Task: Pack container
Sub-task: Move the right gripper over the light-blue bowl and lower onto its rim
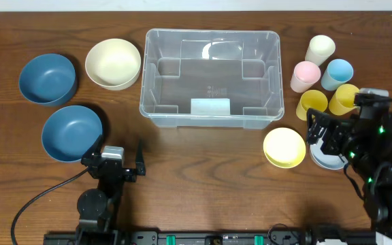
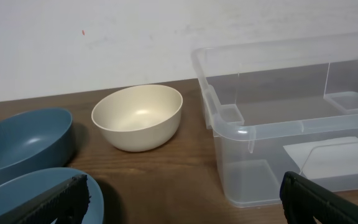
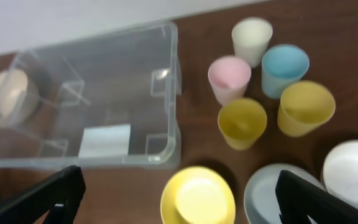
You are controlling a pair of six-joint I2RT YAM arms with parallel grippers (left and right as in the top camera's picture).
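The robot's right gripper will next grab the grey bowl's rim on the side away from the container (image 1: 209,102), and it will do so to pack the bowl inside with its open side up.
The clear container (image 1: 209,102) stands at the middle back of the table, with only a white label showing at its floor. It also shows in the left wrist view (image 2: 272,124) and the right wrist view (image 3: 104,93). My left gripper (image 1: 118,163) is open and empty, low over the wood in front of the container's left end (image 2: 185,208). My right gripper (image 1: 322,136) is open and empty, hovering above a yellow bowl (image 3: 197,196) and a grey bowl (image 3: 269,193), with its fingers wide apart (image 3: 179,199).
Two blue bowls (image 1: 47,78) (image 1: 71,132) and a cream bowl (image 1: 113,63) sit left of the container. On the right are the yellow bowl (image 1: 284,147), a white bowl (image 3: 353,171), and cream (image 1: 320,49), pink (image 1: 305,75), blue (image 1: 337,73) and two yellow cups (image 1: 312,104) (image 1: 344,99).
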